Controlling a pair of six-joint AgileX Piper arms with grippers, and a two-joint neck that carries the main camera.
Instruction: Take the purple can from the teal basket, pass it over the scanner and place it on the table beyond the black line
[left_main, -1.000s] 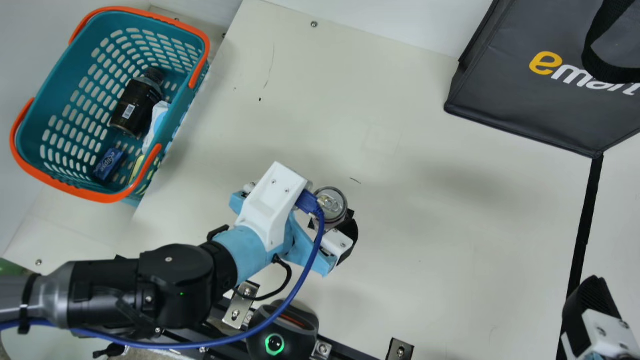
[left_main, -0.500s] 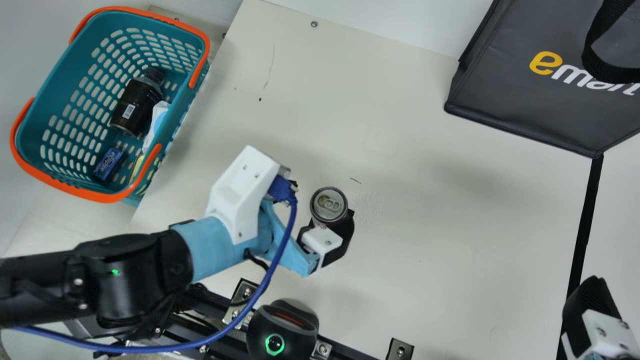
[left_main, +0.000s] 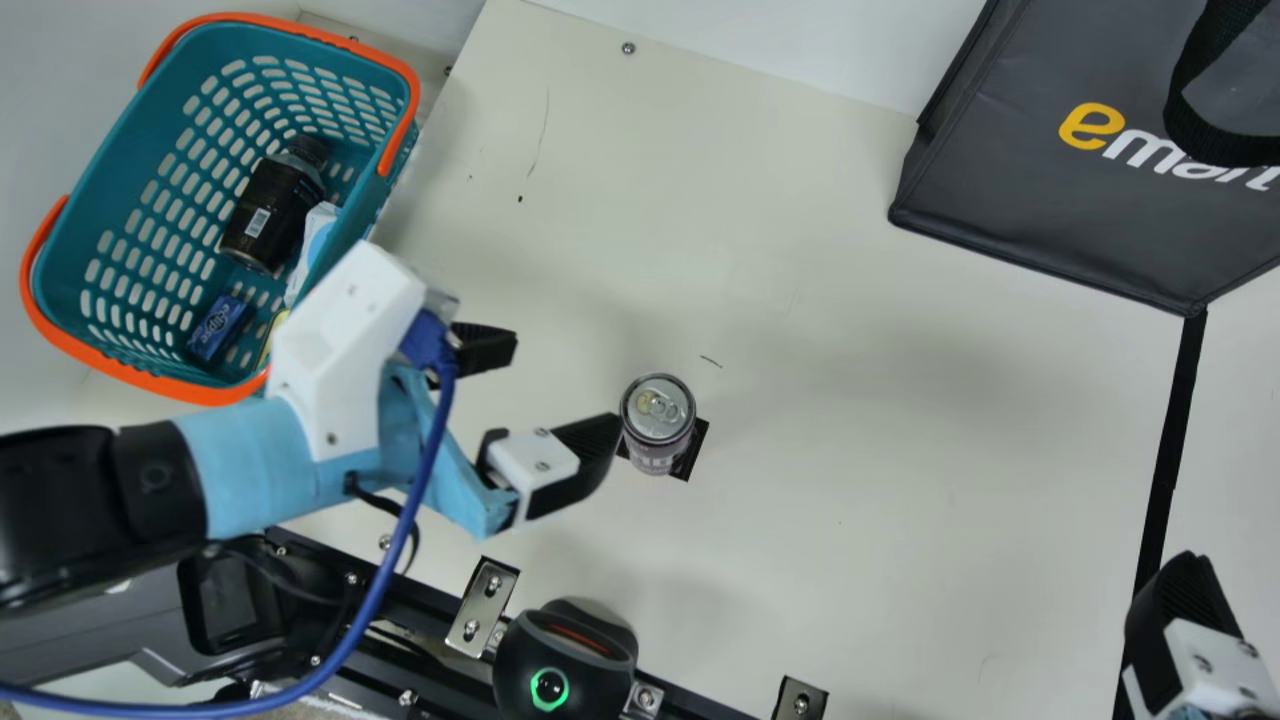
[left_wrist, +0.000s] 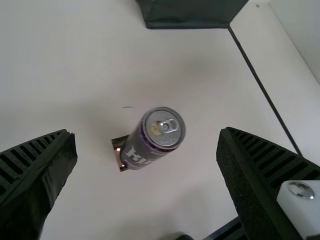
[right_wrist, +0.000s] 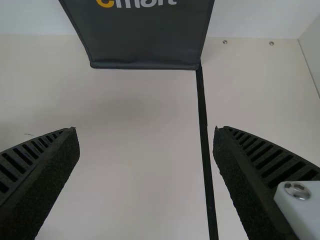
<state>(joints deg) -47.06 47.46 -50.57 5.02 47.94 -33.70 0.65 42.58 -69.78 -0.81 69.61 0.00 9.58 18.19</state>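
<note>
The purple can has to pass over the scanner, so I will grab it by its round side with my left gripper next.
The purple can stands upright on the table's middle in the main view, over a small dark patch. My left gripper is open to the can's left, clear of it. In the left wrist view the can stands beyond the spread fingers of my left gripper. At the main view's bottom right is a finger of my right gripper; in the right wrist view my right gripper is open and holds nothing. The scanner sits at the bottom edge, and the black line runs down the right.
The teal basket at upper left holds a dark bottle, a blue box and a white-and-blue packet. A dark bag stands at upper right. Metal brackets line the bottom edge near the scanner.
My left gripper has opened, let go of the can and drawn back to the left toward the basket. The can stays standing where it was. My right gripper has kept still.
</note>
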